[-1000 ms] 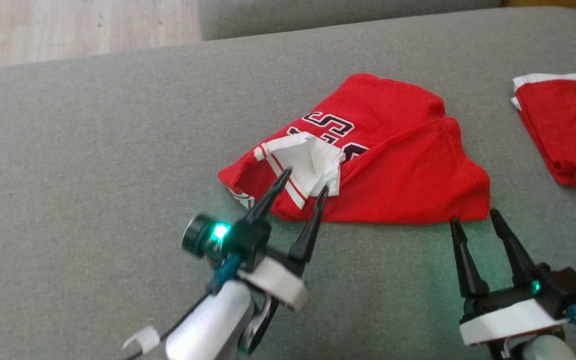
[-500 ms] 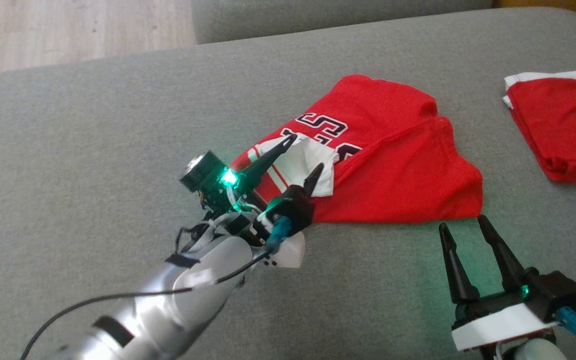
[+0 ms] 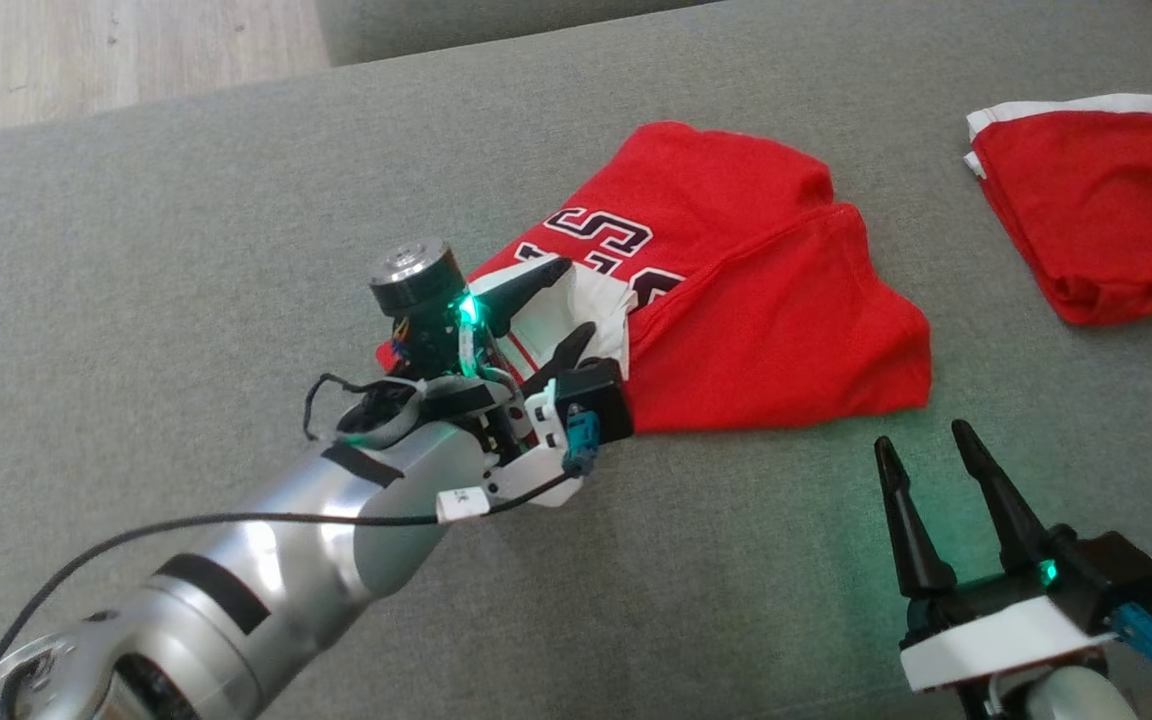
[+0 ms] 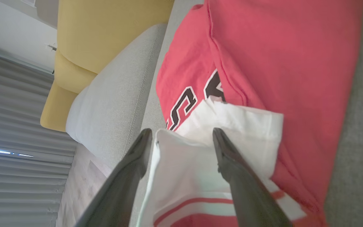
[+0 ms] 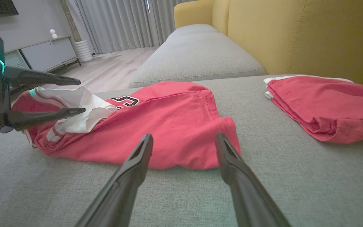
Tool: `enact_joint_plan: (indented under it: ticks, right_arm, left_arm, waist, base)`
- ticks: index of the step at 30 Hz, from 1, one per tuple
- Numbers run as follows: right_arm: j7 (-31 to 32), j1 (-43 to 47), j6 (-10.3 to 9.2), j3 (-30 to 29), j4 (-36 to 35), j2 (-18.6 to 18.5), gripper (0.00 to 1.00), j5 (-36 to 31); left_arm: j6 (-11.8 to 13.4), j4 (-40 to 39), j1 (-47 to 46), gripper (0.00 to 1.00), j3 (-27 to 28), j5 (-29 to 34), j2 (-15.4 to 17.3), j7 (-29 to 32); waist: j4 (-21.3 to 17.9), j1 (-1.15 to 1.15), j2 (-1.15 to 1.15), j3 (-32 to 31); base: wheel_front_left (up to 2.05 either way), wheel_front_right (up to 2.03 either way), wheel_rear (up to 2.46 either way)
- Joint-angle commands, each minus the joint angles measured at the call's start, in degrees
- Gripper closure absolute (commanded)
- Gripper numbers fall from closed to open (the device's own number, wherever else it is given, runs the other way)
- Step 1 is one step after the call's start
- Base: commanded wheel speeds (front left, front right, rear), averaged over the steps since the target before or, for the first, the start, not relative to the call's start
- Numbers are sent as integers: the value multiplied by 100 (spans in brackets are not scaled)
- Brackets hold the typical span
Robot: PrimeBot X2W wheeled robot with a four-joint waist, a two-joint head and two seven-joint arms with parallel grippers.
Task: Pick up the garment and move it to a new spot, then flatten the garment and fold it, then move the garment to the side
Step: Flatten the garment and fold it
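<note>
The left gripper grabs the red shirt [image 3: 776,300] by its white-trimmed end [image 3: 584,305] next, to move the shirt to a new spot for flattening.
The garment [image 3: 766,310] is a red shirt with dark lettering and a white striped sleeve, lying crumpled on the grey sofa seat [image 3: 186,250]. My left gripper [image 3: 568,303] is open at the shirt's left end, one finger on each side of the raised white sleeve [image 4: 200,157]. In the left wrist view the white cloth lies between the two fingers of the left gripper [image 4: 182,130]. My right gripper [image 3: 921,438] is open and empty, just short of the shirt's near right corner [image 5: 222,151]. The right wrist view shows the right gripper [image 5: 184,135] and, at its left, the left gripper [image 5: 81,96].
A second red garment [image 3: 1096,200], folded with white trim, lies at the far right of the seat. A yellow backrest [image 5: 295,34] stands behind it. Another grey cushion [image 5: 197,53] and wooden floor [image 3: 86,50] lie beyond the seat's far edge.
My left arm has reached forward and rolled its wrist, bringing its open fingers around the white sleeve. The head view shifted a little. My right gripper stayed low and open.
</note>
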Motion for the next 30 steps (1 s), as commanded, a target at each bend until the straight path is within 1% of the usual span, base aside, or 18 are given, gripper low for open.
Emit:
enact_joint_plan:
  ticks: [1,4,6,10,18,26,27,30]
  right_arm:
    - [-22,-171,-5,118,-135,-86,0,25]
    - [-22,-117,-5,80,-131,-91,0,29]
    - [-22,-27,-5,47,-122,-102,0,37]
    - [-22,11,-5,97,-103,-87,0,41]
    - [-22,-107,-5,201,-115,-141,0,98]
    - [-22,-117,-5,220,-79,-129,0,121]
    - [-22,-126,-5,231,-73,-120,0,124]
    - [-22,-160,-5,265,-62,-100,0,140]
  left_arm:
    - [-5,-76,-342,0,105,48,128,-13]
    - [-26,-69,-378,0,38,90,224,-35]
    - [-67,-89,-357,0,-47,127,333,55]
    - [-145,-128,-325,0,-150,123,386,27]
    - [-117,338,-495,0,-419,318,149,-288]
    - [-6,869,-687,0,-493,341,-137,-646]
    - [-8,935,-699,0,-501,334,-158,-680]
    - [-122,1227,-721,0,-499,246,-217,-610]
  waist:
    - [-35,0,0,-10]
    - [-51,0,0,-68]
    - [-40,0,0,-156]
    - [-53,0,0,-186]
    - [-142,0,0,-90]
    - [-231,0,0,-25]
    - [-242,0,0,-22]
    - [-278,0,0,-6]
  base:
    - [0,0,0]
    - [0,0,0]
    - [0,0,0]
    - [0,0,0]
    - [0,0,0]
    - [0,0,0]
    - [0,0,0]
    - [0,0,0]
